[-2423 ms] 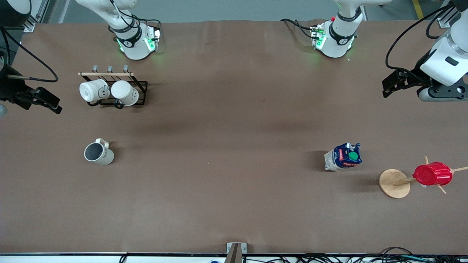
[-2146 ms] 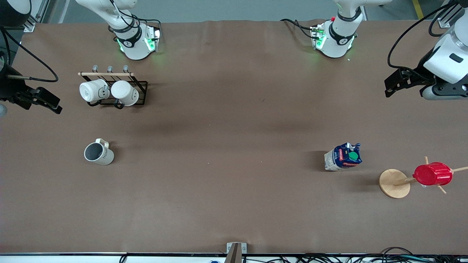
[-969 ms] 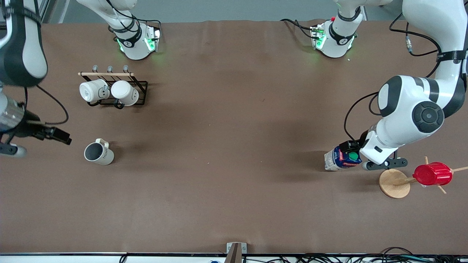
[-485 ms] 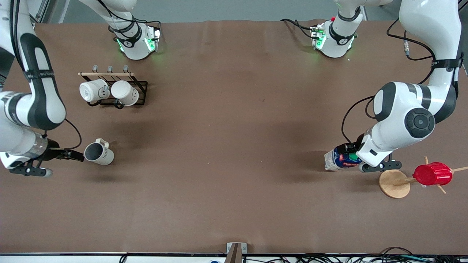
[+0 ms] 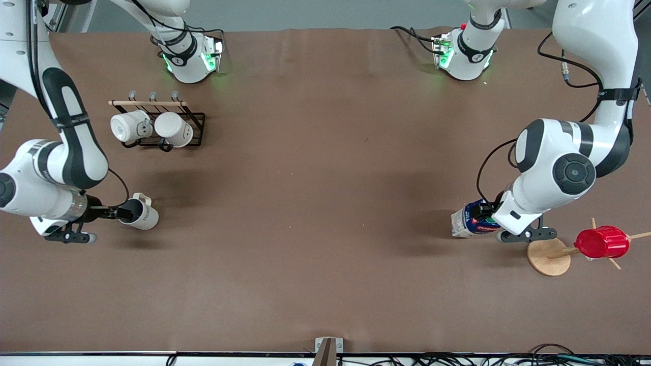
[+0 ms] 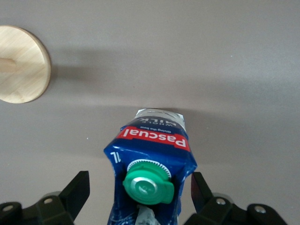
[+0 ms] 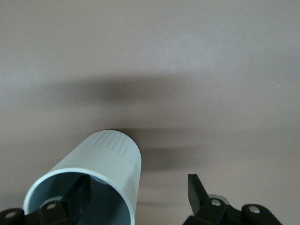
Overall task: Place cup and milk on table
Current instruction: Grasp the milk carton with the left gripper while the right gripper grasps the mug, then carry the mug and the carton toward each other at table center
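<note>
Next, my right gripper pinches the thin side of the cup at its rim (image 7: 123, 196), since the cup's round body spans about as wide as the open fingers.
The cup (image 5: 140, 214), a cream mug with a dark inside, stands on the brown table (image 5: 315, 203) toward the right arm's end. My right gripper (image 5: 121, 210) is open at its rim. In the right wrist view one finger (image 7: 75, 199) is inside the cup (image 7: 112, 157) and the other is outside its wall, so my right gripper (image 7: 138, 193) straddles that wall. The milk (image 5: 470, 221) stands toward the left arm's end. My left gripper (image 5: 483, 216) is open around it. In the left wrist view the milk (image 6: 152, 140) sits between the fingers of my left gripper (image 6: 139, 191), apart from both.
A black wire rack (image 5: 196, 118) holding two white mugs stands farther from the front camera than the cup. A wooden peg stand with a round base (image 5: 546, 256) carries a red ribbed cup (image 5: 601, 242) beside the milk. That base also shows in the left wrist view (image 6: 21, 65).
Both arms have swung in from the table's ends and come down. My right gripper has reached the cup and put one finger into it. My left gripper has lowered around the milk.
</note>
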You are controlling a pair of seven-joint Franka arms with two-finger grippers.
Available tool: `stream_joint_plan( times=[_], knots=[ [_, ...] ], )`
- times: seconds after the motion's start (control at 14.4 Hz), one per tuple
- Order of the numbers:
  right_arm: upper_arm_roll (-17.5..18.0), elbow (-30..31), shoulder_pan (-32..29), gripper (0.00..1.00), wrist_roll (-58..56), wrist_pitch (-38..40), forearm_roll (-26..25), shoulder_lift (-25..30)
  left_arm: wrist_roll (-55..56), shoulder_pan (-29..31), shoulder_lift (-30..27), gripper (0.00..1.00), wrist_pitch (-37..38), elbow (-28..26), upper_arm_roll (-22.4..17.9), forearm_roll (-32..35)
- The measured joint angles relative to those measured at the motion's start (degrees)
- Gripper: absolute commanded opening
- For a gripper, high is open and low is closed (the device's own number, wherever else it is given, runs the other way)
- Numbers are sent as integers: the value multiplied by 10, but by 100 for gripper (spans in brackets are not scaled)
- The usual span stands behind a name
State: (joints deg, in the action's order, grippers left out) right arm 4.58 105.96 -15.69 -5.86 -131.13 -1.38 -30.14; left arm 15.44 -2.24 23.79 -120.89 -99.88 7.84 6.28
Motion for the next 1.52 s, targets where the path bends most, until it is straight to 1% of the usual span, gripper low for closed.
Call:
stream_joint_plan(
  times=[0.14,0.28,0.42,0.48,0.62,0.69,0.9,0.97,1.18,1.38,1.52],
  knots=[
    [1,24,0,80,0,-25,0,0,2,0,2,74,0,0,1,-2],
    [2,30,0,75,0,-31,0,0,3,0,3,67,0,0,1,-10],
    [2,30,0,63,-1,-31,0,0,3,0,3,62,0,0,1,-13],
    [2,30,1,54,-1,-32,0,0,3,0,3,59,0,-1,1,-14],
    [3,30,1,27,-1,-32,0,0,3,0,4,52,0,-4,1,-14],
    [3,30,1,24,-1,-32,0,0,3,0,4,46,0,-5,2,-14],
    [3,30,1,23,-1,-32,0,0,3,0,4,31,0,-5,2,-14],
    [3,30,1,21,-1,-32,0,0,3,0,3,27,0,-4,3,-14],
    [4,29,1,5,-2,-34,0,1,3,-1,2,27,0,-4,3,-15],
    [14,25,8,4,6,-23,0,22,3,-1,2,27,0,-3,3,-15],
    [17,22,28,4,40,12,1,48,4,-3,2,27,0,-3,4,-15]
  ],
)
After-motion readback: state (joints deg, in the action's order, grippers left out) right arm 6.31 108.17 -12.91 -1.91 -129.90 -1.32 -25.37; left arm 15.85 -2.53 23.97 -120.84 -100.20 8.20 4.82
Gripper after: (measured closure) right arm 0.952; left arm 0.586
